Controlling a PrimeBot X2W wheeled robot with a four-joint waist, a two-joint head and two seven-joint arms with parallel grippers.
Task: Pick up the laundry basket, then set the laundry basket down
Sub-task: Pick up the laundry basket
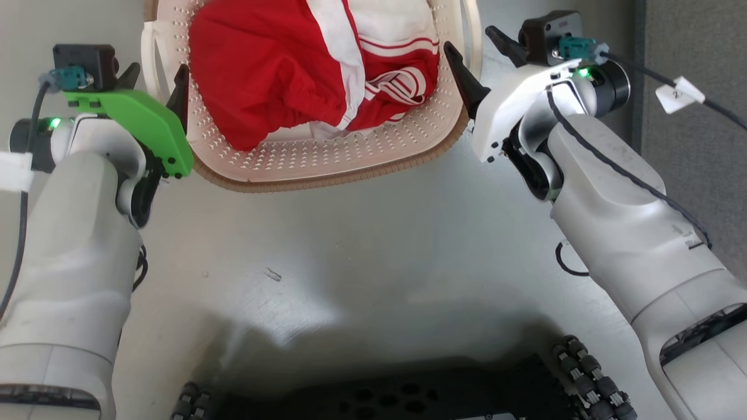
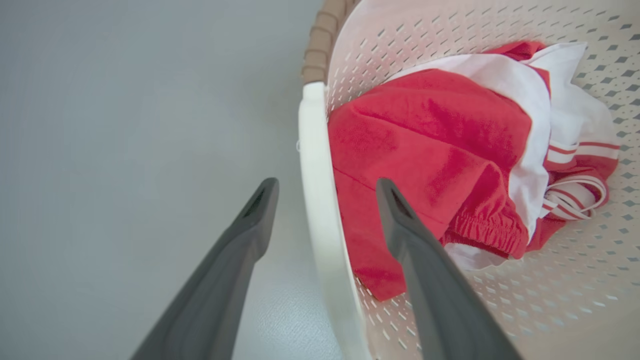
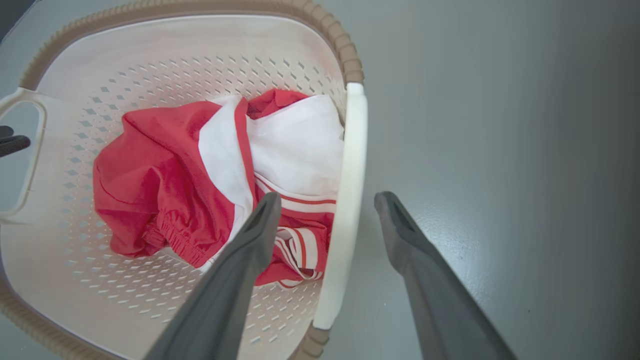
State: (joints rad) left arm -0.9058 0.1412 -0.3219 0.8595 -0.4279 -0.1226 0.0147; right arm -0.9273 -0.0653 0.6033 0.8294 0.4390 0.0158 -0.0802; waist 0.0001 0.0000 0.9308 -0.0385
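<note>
The laundry basket with the clothes [image 1: 303,64] inside needs to be picked up, so my left gripper will next grab the laundry basket by its white loop handle [image 1: 148,59].
The laundry basket [image 1: 327,156], cream-white and perforated with a brown woven-look rim, sits on the grey floor at the top middle of the head view. Red and white clothes [image 1: 303,64] lie inside it. My left gripper [image 1: 157,73] is open, one finger on each side of the basket's left loop handle [image 2: 320,215]. My right gripper [image 1: 470,39] is open too, its fingers straddling the right loop handle [image 3: 350,190]. In the wrist views each handle bar runs between the fingers of the left gripper [image 2: 326,182] and the right gripper [image 3: 327,196], without being clamped.
My own dark wheeled base [image 1: 373,399] fills the bottom edge of the head view. A darker strip of floor [image 1: 694,146] runs along the right side. A black cable with a white tag [image 1: 680,93] trails from the right wrist. Grey floor [image 1: 350,251] lies between basket and base.
</note>
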